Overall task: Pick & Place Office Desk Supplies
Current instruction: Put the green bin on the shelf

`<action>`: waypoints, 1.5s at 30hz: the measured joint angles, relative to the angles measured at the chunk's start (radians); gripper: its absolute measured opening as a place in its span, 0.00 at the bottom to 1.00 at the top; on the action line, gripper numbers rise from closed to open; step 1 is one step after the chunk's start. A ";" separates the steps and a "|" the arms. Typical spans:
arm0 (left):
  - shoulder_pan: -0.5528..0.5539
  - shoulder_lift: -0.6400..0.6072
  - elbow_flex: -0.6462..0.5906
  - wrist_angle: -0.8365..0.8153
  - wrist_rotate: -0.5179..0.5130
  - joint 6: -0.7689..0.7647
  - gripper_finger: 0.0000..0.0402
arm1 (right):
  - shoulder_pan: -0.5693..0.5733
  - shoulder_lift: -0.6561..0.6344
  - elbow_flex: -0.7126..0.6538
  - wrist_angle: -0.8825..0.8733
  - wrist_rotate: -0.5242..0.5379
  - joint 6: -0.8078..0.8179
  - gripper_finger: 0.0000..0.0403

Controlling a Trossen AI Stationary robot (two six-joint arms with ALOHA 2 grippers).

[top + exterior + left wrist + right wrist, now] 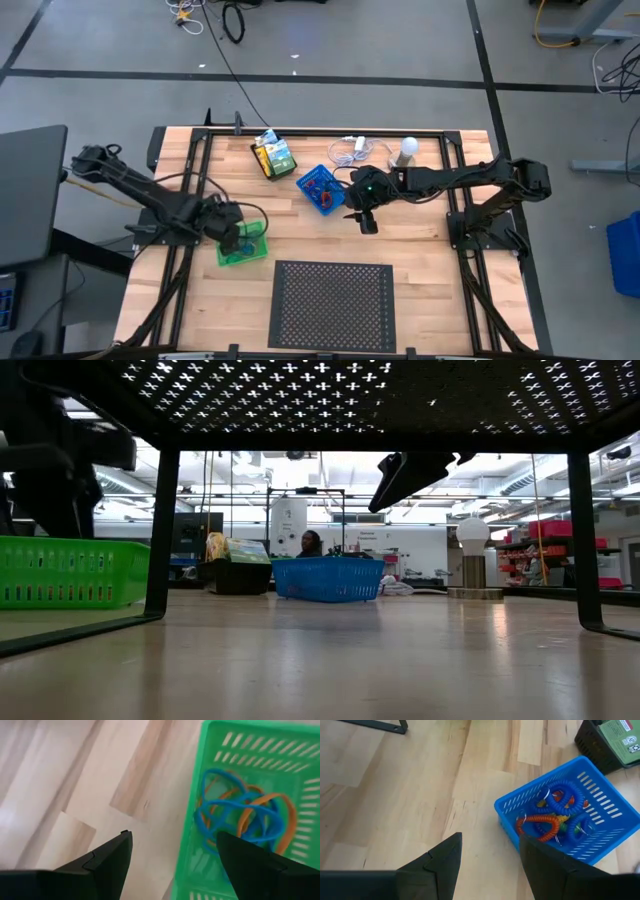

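My left gripper lowers first from here, since both fingers are above the green tray's rim and closing now would miss the green tray's rim.
A green tray [243,248] sits at the table's left and holds blue and orange loops [245,815]. My left gripper [236,236] hangs over the tray's left rim [192,820], open, with nothing between its fingers [112,860]. A blue tray [321,190] at mid-table holds blue, orange and red coiled loops [555,815]. My right gripper [366,220] hovers open to the right of and nearer than the blue tray [570,810]. A black tray [271,156] with a yellow-green box stands at the far side.
A large black perforated sheet [333,305] stands raised on legs over the near middle. A white coiled cable [350,150] and a white bulb on a round base [407,148] are at the far edge. Bare wood lies between the trays. A person [310,543] shows beyond the table.
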 joint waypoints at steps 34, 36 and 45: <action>0.288 -0.004 -0.022 0.196 0.087 0.226 0.74 | -0.236 0.000 0.000 0.033 -0.103 -0.138 0.51; 0.297 -0.003 -0.032 0.194 0.099 0.231 0.74 | -0.241 0.000 0.000 0.038 -0.103 -0.141 0.51; 0.306 0.008 -0.038 0.199 0.264 0.204 0.73 | -0.243 0.000 0.000 0.021 -0.103 -0.133 0.51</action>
